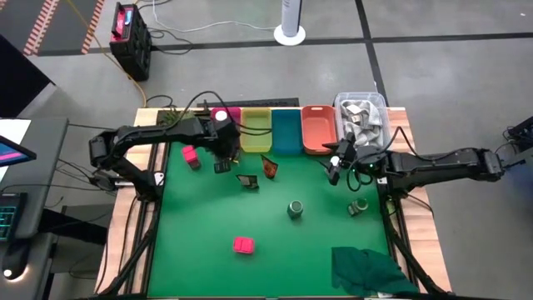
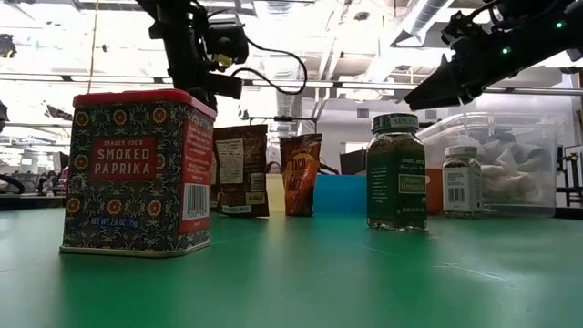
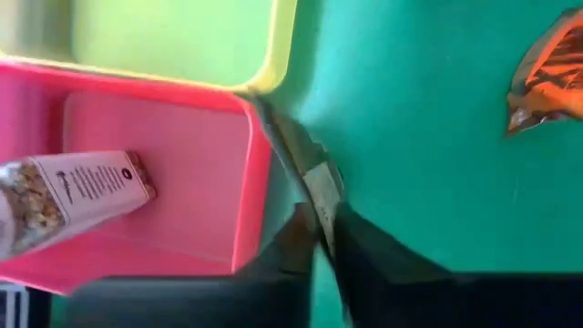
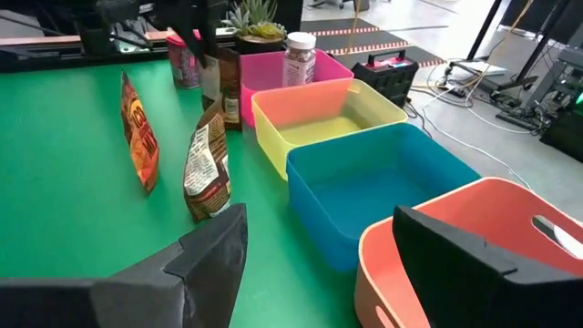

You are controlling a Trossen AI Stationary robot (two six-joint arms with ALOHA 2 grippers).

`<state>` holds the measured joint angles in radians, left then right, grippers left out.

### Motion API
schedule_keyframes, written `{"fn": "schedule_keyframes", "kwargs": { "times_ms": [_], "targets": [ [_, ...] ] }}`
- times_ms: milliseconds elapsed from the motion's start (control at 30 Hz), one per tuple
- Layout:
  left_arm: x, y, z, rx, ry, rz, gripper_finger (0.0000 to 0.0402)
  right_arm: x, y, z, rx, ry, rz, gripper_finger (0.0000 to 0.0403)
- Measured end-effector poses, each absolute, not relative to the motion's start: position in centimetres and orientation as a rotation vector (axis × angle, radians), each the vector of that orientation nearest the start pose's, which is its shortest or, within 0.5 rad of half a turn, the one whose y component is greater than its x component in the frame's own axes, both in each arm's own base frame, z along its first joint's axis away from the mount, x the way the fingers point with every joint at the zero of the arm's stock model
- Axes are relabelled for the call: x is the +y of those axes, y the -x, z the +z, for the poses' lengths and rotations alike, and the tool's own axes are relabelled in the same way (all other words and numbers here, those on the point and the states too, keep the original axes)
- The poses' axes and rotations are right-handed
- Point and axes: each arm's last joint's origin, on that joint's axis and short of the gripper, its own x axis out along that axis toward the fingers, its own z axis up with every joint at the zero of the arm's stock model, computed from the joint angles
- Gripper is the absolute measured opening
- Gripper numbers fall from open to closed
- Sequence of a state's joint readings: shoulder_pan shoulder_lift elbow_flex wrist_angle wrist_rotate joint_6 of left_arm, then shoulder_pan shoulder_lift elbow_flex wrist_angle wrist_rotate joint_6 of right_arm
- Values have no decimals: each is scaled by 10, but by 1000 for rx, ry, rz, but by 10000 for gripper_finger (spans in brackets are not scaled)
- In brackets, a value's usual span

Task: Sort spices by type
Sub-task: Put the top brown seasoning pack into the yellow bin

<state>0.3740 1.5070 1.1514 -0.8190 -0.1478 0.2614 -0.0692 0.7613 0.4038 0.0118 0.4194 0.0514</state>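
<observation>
I should move the dark packet (image 3: 303, 160) over the yellow-green bin (image 3: 173, 41) with my left gripper before I open it. The packet is still hanging over the green mat beside that bin.
My left gripper (image 1: 221, 155) hangs just in front of the pink bin (image 1: 226, 117), shut on a dark flat packet (image 1: 221, 167). The low view hides that packet behind the paprika tin (image 2: 137, 173). A white-capped jar (image 4: 299, 58) sits in the pink bin. Two more packets (image 1: 247, 180) (image 1: 269, 167) stand upright on the green mat. A green-lidded jar (image 1: 295, 208), a white-capped jar (image 1: 358, 206) and two pink boxes (image 1: 191, 156) (image 1: 242, 244) rest on their bases. My right gripper (image 1: 336, 164) hovers open in front of the orange bin (image 1: 317, 130), touching nothing. My left gripper pinches the dark packet between its two fingers (image 3: 364, 251), coming from above and pointing down. The packet shows edge-on (image 3: 314, 187) and reaches past the fingertips toward the pink bin's corner (image 3: 260, 105). Whether its lower end touches the mat cannot be told.
Four bins stand in a row along the far edge: pink, yellow-green (image 1: 256, 125), blue (image 1: 286, 131) and orange. A clear tub (image 1: 363, 115) with more items stands at the far right. A dark green cloth (image 1: 366, 267) lies at the near right corner.
</observation>
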Motion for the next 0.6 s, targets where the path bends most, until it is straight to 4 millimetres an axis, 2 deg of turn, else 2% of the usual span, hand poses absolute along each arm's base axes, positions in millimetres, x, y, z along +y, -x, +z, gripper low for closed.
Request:
{"fn": "schedule_keyframes", "kwargs": {
  "times_ms": [133,400,600],
  "targets": [
    [112,-276,268,1166,-90,288,3,-23,-167,224,331,11,-492,301],
    [118,-284,318,1013,-83,271,1,-23,-167,224,328,3,-493,301],
    [129,-285,339,941,-165,351,1,-23,-167,225,319,1,-493,301]
  ]
}}
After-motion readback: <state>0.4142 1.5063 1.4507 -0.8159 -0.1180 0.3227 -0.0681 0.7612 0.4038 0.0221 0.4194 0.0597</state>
